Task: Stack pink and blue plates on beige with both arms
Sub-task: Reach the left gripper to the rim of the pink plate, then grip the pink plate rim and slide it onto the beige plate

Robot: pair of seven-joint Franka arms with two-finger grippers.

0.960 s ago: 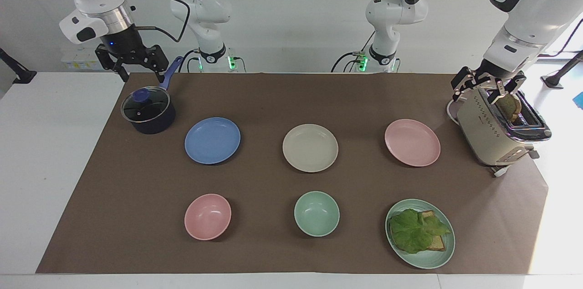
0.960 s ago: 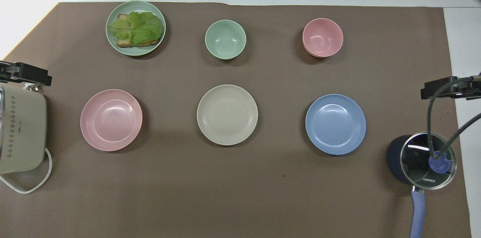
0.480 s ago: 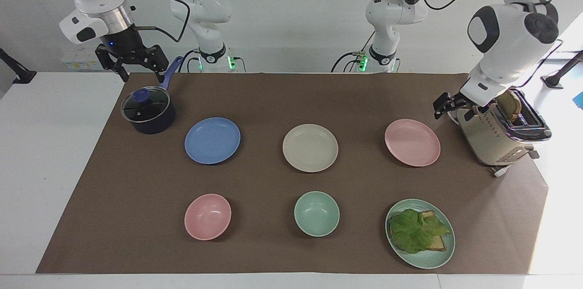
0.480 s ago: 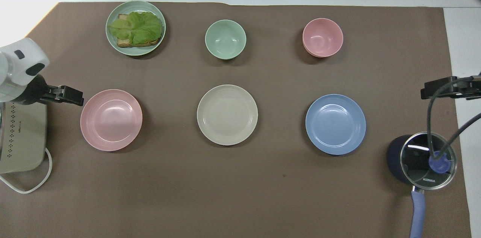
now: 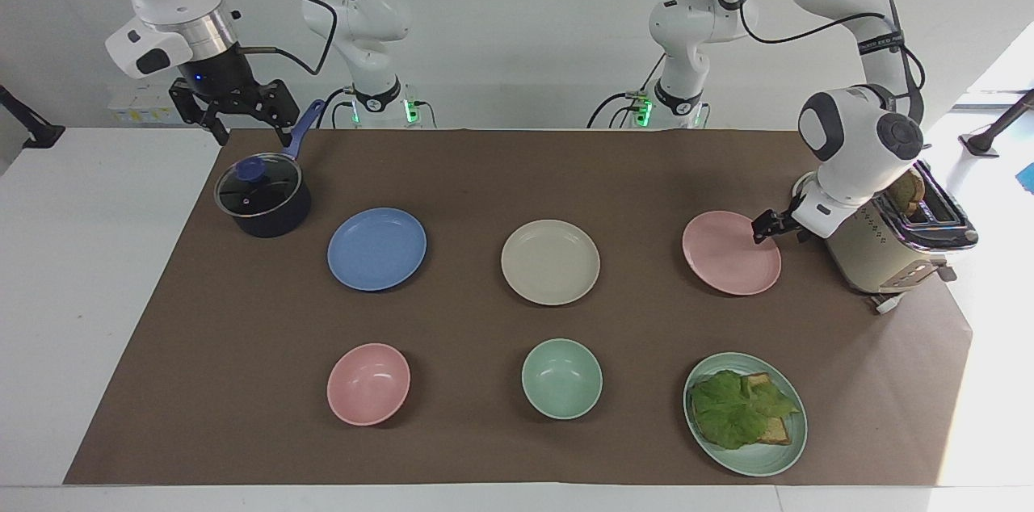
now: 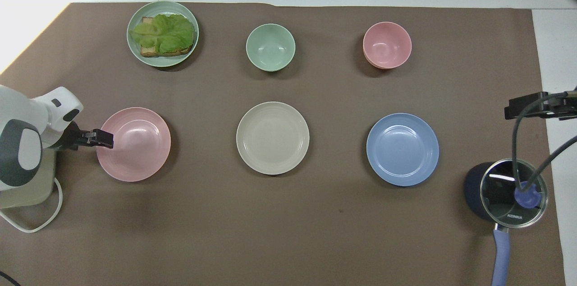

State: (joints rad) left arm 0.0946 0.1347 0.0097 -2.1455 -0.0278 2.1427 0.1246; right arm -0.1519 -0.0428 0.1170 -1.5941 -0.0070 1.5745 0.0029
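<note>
The left gripper takes the pink plate by its narrow rim next, because the plate is far wider than the open fingertips.
Three plates lie in a row on the brown mat: the blue plate toward the right arm's end, the beige plate in the middle, and the pink plate toward the left arm's end. My left gripper is low at the pink plate's rim on the toaster's side, open and pointing toward the plate's centre, with nothing held. My right gripper waits open in the air over the mat's edge, clear of the saucepan.
A dark saucepan with a glass lid stands beside the blue plate. A cream toaster holding bread stands close by the left arm. A pink bowl, a mint bowl and a mint plate with lettuce and toast lie farther from the robots.
The left arm swung down from above the toaster to the pink plate's rim. The right arm has not moved, and no plate has shifted.
</note>
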